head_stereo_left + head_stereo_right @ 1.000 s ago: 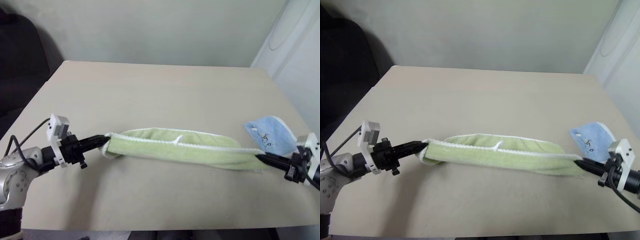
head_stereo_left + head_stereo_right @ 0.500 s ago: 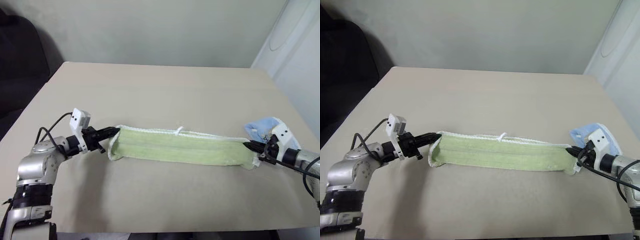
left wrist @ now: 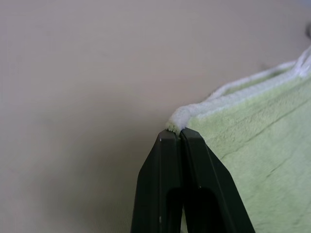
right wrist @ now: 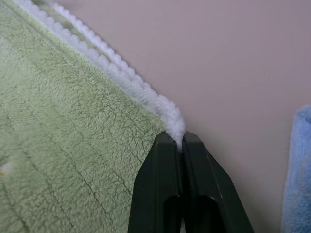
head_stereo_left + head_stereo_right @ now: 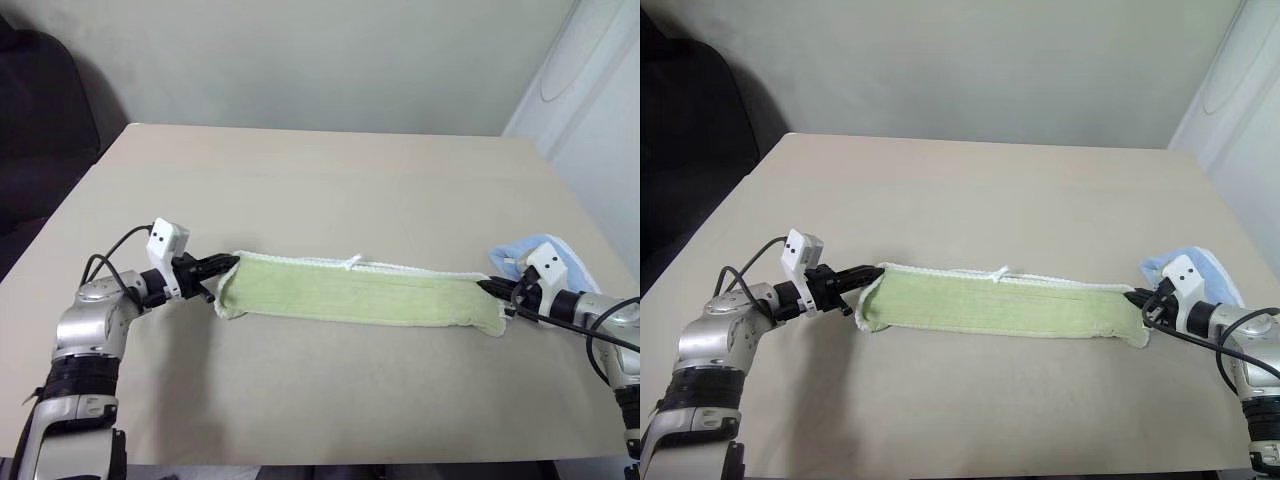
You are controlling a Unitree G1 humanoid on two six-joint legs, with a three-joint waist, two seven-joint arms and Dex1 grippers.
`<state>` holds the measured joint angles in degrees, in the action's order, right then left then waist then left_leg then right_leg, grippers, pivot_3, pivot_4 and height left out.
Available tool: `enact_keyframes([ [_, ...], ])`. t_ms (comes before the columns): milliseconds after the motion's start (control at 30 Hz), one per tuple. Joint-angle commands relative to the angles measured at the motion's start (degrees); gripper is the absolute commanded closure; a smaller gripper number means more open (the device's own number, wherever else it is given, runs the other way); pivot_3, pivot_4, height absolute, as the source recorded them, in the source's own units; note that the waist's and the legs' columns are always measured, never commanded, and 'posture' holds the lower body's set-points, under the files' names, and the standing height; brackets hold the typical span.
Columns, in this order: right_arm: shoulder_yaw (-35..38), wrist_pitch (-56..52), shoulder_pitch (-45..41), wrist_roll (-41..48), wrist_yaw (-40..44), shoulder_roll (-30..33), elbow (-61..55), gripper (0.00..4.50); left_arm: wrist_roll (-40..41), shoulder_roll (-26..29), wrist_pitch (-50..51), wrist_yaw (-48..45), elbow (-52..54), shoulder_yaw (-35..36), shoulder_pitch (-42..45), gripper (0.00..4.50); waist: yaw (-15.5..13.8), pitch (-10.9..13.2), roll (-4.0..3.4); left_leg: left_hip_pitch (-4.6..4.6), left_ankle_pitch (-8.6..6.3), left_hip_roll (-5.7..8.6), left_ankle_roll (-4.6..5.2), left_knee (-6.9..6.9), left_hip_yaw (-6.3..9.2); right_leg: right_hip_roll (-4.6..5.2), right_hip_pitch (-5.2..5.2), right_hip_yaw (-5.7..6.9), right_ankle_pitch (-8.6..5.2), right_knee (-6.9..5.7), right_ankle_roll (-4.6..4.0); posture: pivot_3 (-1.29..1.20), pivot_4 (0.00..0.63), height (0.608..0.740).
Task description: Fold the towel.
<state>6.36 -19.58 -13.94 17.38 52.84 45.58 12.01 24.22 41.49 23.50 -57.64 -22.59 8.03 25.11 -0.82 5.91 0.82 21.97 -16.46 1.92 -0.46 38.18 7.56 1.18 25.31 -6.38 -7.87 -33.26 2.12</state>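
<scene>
The towel's white edging [image 5: 458, 273] [image 4: 158, 103] is at my fingertips and lies flush with the lower layer on the tabletop, so my right gripper should open now.
The towel [image 5: 355, 292] is a light green terry strip with white edging, lying folded lengthwise across the middle of the table and stretched between both grippers. A small white loop [image 5: 351, 261] sticks out of its far edge. My left gripper [image 5: 228, 264] is shut on the towel's far-left corner [image 3: 179, 119], low over the table. At the right end, my right gripper [image 5: 486, 287] is shut on the far-right corner [image 4: 173, 124], its black fingers [image 4: 194, 189] pinching the white edging.
A smaller light blue cloth [image 5: 535, 252] lies crumpled at the table's right edge, just behind my right hand. The beige table [image 5: 320, 180] stretches broad and bare beyond the towel. A wall stands behind the table and a dark chair at far left.
Both grippers have carried the towel's corners forward and down. The towel, hanging slack a second ago, now lies flat on the table as a straight strip.
</scene>
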Motion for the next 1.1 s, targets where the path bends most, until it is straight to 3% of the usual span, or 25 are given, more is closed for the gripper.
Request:
enact_keyframes([
  [33,0.58,1.64,-1.27,-1.62,-0.81,0.14,1.39,4.45,-1.88,0.56,-2.11,-0.54,-0.40,0.05,0.98,4.50,0.00,0.00,0.00,0.00,0.00,-0.01,0.00,0.00,0.00,0.00,0.00,0.00,0.01,0.00,0.01,0.00,0.150,0.740],
  [167,0.15,2.50,-2.11,-2.65,-1.12,-0.34,3.00,4.45,-3.73,0.27,-3.67,-0.82,-1.85,-0.99,1.34,4.50,-0.03,0.00,0.00,0.00,0.00,0.00,0.01,-0.01,0.01,0.00,0.00,0.00,0.01,0.00,0.01,0.00,0.150,0.740],
  [200,0.14,2.64,-2.33,-2.79,-1.22,-0.52,3.33,4.48,-4.15,0.20,-4.23,-0.93,-2.31,-1.31,1.47,4.27,-0.03,0.00,0.00,0.01,0.00,0.00,0.01,-0.01,0.01,0.00,0.00,0.00,0.01,0.02,0.01,0.00,0.150,0.740],
  [300,0.25,2.45,-2.64,-2.85,-1.38,-0.86,3.80,3.83,-4.64,-0.24,-5.07,-0.84,-3.77,-1.40,2.34,3.52,-0.05,0.00,0.00,0.00,0.00,0.00,0.00,-0.01,0.01,0.00,-0.01,0.00,0.02,0.02,0.02,0.00,0.150,0.740],
  [633,1.13,2.88,-1.86,-3.15,-2.23,-1.18,3.36,0.40,-4.67,-1.30,-6.20,0.62,-7.56,-0.09,4.94,0.01,-0.21,0.01,0.01,0.01,-0.02,0.00,-0.02,-0.01,0.01,0.01,-0.01,0.01,0.09,0.06,0.12,0.00,0.150,0.740],
  [667,1.23,3.55,-1.80,-3.44,-2.73,-1.21,3.22,0.03,-5.24,-1.29,-6.86,1.31,-7.85,-0.22,4.99,0.00,-0.21,0.01,0.01,0.00,-0.02,0.00,-0.02,-0.02,0.00,0.01,-0.01,0.01,0.09,0.06,0.13,0.00,0.150,0.740],
  [933,9.13,0.44,-0.40,2.20,-4.32,-0.10,-5.54,0.03,-1.73,-1.15,-5.37,7.90,-10.53,7.46,7.84,0.00,-0.29,0.06,0.03,0.04,-0.01,0.00,-0.04,-0.02,0.00,0.00,-0.01,0.03,0.10,0.07,0.13,0.00,0.150,0.740],
  [1100,17.34,-10.84,6.64,10.63,-4.95,0.50,-18.54,0.03,-0.16,-1.11,-4.63,10.82,-7.20,11.32,6.33,0.00,-0.55,0.06,0.04,0.02,-0.01,0.01,-0.03,-0.03,-0.03,-0.01,-0.10,0.04,0.07,0.16,0.17,0.00,0.150,0.740],
])
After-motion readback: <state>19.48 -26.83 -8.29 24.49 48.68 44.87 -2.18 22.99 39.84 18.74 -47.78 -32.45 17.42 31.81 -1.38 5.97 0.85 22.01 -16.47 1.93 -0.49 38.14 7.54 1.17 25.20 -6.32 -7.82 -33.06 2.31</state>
